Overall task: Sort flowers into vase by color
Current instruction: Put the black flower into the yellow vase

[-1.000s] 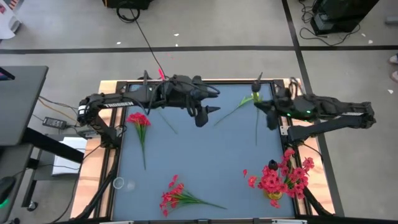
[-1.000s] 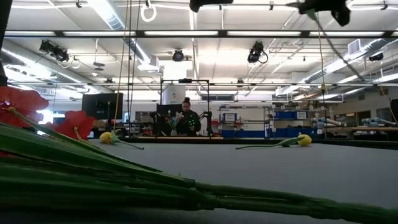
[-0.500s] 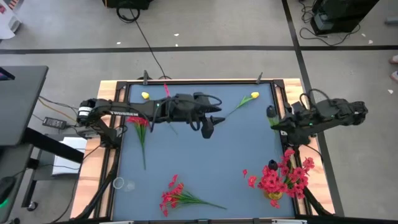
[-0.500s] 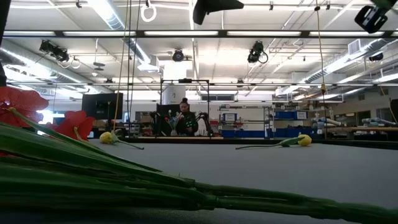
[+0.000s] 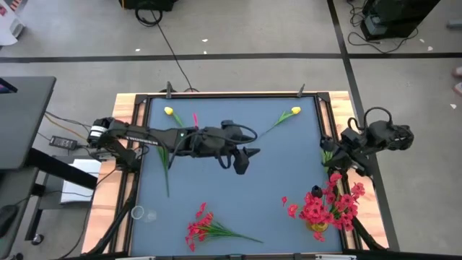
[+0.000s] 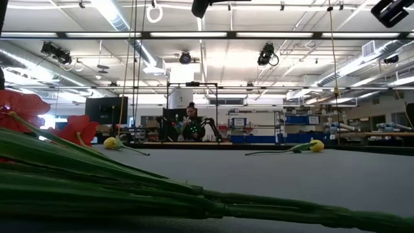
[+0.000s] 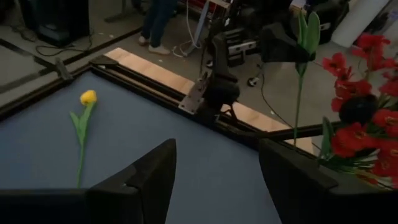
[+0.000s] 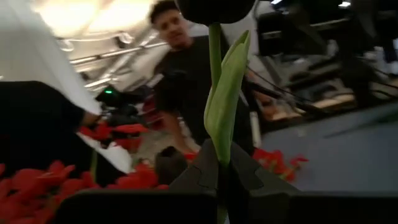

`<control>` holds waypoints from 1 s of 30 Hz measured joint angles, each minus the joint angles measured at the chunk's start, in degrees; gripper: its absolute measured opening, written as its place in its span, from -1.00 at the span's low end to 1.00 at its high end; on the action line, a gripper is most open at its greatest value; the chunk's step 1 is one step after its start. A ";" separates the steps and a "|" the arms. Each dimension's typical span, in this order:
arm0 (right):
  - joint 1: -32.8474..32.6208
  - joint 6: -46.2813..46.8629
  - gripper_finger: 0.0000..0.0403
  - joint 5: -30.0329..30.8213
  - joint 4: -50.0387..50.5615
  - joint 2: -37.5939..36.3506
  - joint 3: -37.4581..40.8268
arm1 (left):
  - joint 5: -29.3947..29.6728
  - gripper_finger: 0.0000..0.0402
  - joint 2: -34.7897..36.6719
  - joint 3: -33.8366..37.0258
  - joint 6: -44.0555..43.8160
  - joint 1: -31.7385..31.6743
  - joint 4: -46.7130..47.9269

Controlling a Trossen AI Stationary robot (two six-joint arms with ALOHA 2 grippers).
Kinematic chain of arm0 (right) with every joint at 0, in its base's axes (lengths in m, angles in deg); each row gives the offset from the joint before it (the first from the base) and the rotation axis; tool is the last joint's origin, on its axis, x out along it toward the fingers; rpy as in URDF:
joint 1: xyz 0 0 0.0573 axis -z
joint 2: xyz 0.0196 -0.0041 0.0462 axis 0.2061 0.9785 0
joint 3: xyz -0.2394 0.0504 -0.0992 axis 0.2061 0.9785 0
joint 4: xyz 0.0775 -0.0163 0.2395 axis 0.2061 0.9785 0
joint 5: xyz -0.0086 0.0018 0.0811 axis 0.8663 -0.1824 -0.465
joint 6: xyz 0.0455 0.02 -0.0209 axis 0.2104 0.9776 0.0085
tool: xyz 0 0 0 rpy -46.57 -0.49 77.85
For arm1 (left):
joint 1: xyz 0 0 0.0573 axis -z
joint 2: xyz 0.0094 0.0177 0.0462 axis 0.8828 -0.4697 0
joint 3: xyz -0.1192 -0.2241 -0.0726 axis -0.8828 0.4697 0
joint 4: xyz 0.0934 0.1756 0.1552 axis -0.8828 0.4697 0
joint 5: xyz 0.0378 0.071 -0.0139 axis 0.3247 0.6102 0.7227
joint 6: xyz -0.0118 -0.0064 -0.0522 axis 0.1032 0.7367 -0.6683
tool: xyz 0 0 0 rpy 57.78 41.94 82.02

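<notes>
The right gripper needs to hold on to the flower and move about 10 cm across, toward the vase of red blossoms, before it lets go, because the dark-budded flower's stalk (image 5: 326, 157) is outside that vase.
My right gripper (image 5: 330, 153) hovers at the table's right edge, just beyond the vase (image 5: 317, 225), and is shut on a green-stalked flower (image 8: 222, 106) topped by a dark bud (image 8: 214, 9). The vase holds red blossoms (image 5: 336, 206) and a dark head (image 5: 315, 191). My left gripper (image 5: 242, 155) hangs open over the table's middle. Two yellow tulips (image 5: 168, 110) (image 5: 294, 110) lie flat near the far edge. One red bunch (image 5: 198, 227) lies by the near edge, and another red stem (image 5: 162, 144) lies partly under the left arm. My right gripper pinches the flower's green stalk (image 8: 219, 163) between its two fingers, below the long leaf. The fingers lie across the stalk. The flower is lifted clear of the table and stands upright above the fingers, bud uppermost.
A small pink strip is on the left arm. The table's raised frame (image 5: 231, 94) runs round the blue mat. A person (image 6: 191, 123) stands far behind the table. Bare mat (image 5: 281, 166) lies between the left gripper and the vase.
My right gripper has carried the flower from over the table's far right part toward the right edge and nearer, closer to the vase. My left gripper, still open, has moved toward the near edge and slightly right.
</notes>
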 joint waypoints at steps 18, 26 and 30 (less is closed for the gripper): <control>-0.02 -3.29 -0.95 -8.29 -6.40 0.81 0.15 | 0.67 0.16 0.00 0.00 -2.80 1.50 -0.12; -1.17 -2.98 -0.95 -12.28 -8.86 8.48 0.15 | 0.67 0.16 0.00 0.00 -2.79 1.50 0.72; -4.42 -3.14 -0.95 -11.26 -13.60 12.47 0.15 | 0.67 0.16 0.00 0.00 -2.85 1.55 2.36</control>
